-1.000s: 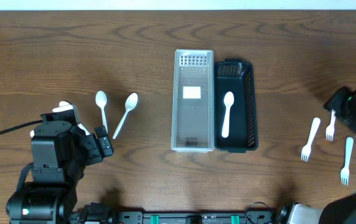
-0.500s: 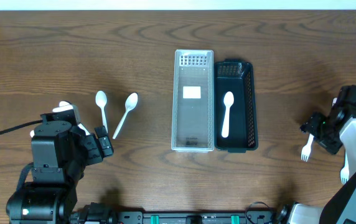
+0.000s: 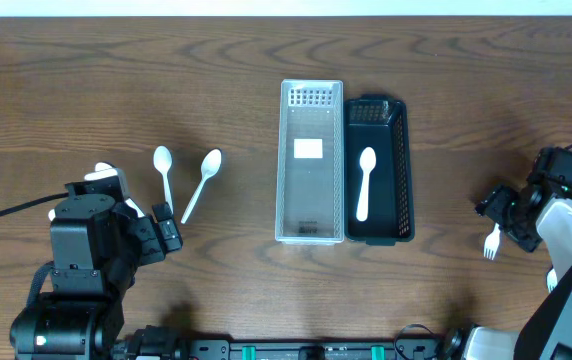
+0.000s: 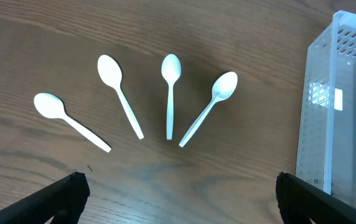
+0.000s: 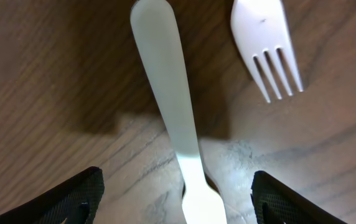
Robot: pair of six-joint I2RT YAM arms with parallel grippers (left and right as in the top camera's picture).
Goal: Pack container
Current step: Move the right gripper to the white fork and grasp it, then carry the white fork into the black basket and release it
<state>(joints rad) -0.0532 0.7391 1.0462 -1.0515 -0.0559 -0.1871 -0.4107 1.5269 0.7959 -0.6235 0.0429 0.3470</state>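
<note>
My right gripper should lower before closing on the fork's handle: the right wrist view shows a gap between its fingers and their shadows.
A clear slotted container (image 3: 311, 165) and a black slotted container (image 3: 394, 170) stand side by side mid-table; a white spoon (image 3: 364, 183) lies in the black one. Several white spoons (image 4: 170, 93) lie fanned out on the wood at the left; two show in the overhead view (image 3: 164, 170). My left gripper (image 4: 178, 205) is open and empty, above the wood short of the spoons. My right gripper (image 5: 175, 199) is open, low over the table, its fingers on either side of a white fork's handle (image 5: 165, 81). That fork's tines show in the overhead view (image 3: 490, 243).
A second white fork (image 5: 266, 43) lies just beside the straddled one. Another fork (image 3: 553, 282) lies near the right front edge, partly under my right arm. The clear container's corner (image 4: 346, 106) shows at the right of the left wrist view.
My right arm has swung from the table's right edge inward and down, its open gripper now set over a fork. The left arm and the spoons have not moved.
</note>
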